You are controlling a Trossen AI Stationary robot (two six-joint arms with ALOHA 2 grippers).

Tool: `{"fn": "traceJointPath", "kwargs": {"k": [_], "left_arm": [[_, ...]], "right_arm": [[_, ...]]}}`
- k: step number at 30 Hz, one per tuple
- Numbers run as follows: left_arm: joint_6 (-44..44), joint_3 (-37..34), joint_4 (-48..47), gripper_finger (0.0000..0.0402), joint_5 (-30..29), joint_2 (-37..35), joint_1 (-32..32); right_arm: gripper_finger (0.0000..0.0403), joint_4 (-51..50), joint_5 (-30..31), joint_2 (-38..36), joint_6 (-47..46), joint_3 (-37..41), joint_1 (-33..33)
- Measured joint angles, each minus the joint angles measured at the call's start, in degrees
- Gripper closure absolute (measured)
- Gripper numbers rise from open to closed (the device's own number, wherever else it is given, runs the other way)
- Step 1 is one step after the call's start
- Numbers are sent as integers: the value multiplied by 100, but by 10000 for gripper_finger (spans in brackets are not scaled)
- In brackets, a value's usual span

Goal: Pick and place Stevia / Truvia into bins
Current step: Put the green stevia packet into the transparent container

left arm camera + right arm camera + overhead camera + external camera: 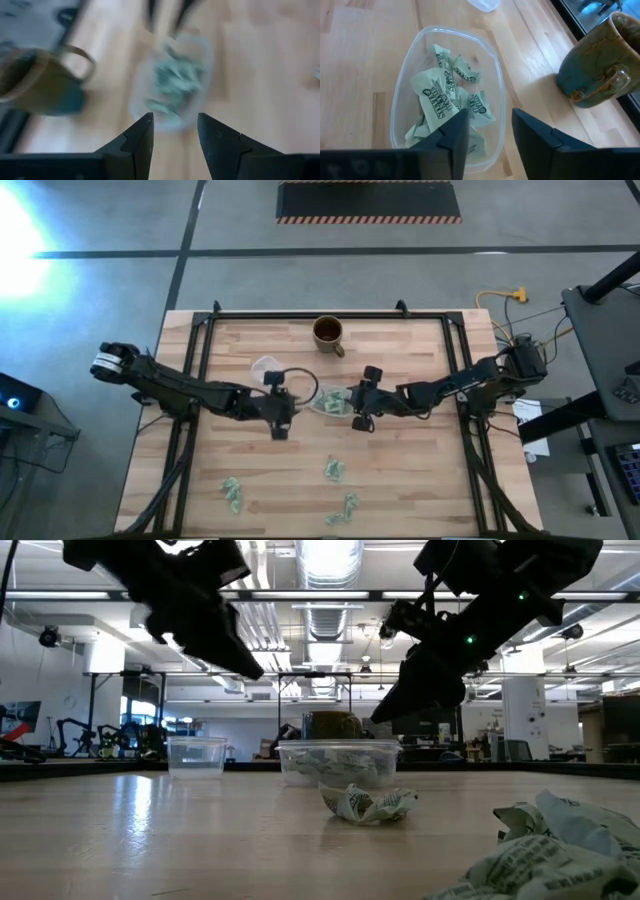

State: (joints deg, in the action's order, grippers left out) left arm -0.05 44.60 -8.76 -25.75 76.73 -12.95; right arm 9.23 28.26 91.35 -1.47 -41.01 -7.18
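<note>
One loose sachet needs to be grabbed next by its crumpled middle with my left gripper, to fill the bin (328,402) (172,82).
The bin (328,402) is a clear shallow tub at the table's middle, holding several pale green-and-white Stevia sachets (447,97). More sachets lie loose toward the near edge (333,470), (232,492), (345,508); one lies just in front of the bin (367,803). My left gripper (175,117) hovers open and empty just left of the bin (172,82). My right gripper (490,112) is open and empty above the bin's right side (497,100). Both hang clear of the table in the low view.
A brown mug (328,332) stands behind the bin near the far edge. A smaller clear round cup (265,368) sits to the far left of the bin. Black rails (200,350) run along the table's left, right and far sides. Bare wood lies between the loose sachets.
</note>
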Motion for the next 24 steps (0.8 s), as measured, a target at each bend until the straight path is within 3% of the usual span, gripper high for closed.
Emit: {"fn": "traceJointPath", "kwargs": {"k": [4, 9, 16, 24], "left_arm": [[-655, 128, -1134, 265, 664, -61, -328], [-1860, 255, -2186, 265, 781, -81, -1130], [-3710, 326, -2469, 265, 1303, -81, -2291], [-5711, 299, -2525, 265, 1371, -81, -3428]], "right_arm": [[249, 18, -16, 0, 241, 0, -9], [248, 47, -146, -2, 455, 0, -5], [262, 57, -346, -9, 543, 0, -7], [276, 59, -656, -11, 572, 0, -7]]}}
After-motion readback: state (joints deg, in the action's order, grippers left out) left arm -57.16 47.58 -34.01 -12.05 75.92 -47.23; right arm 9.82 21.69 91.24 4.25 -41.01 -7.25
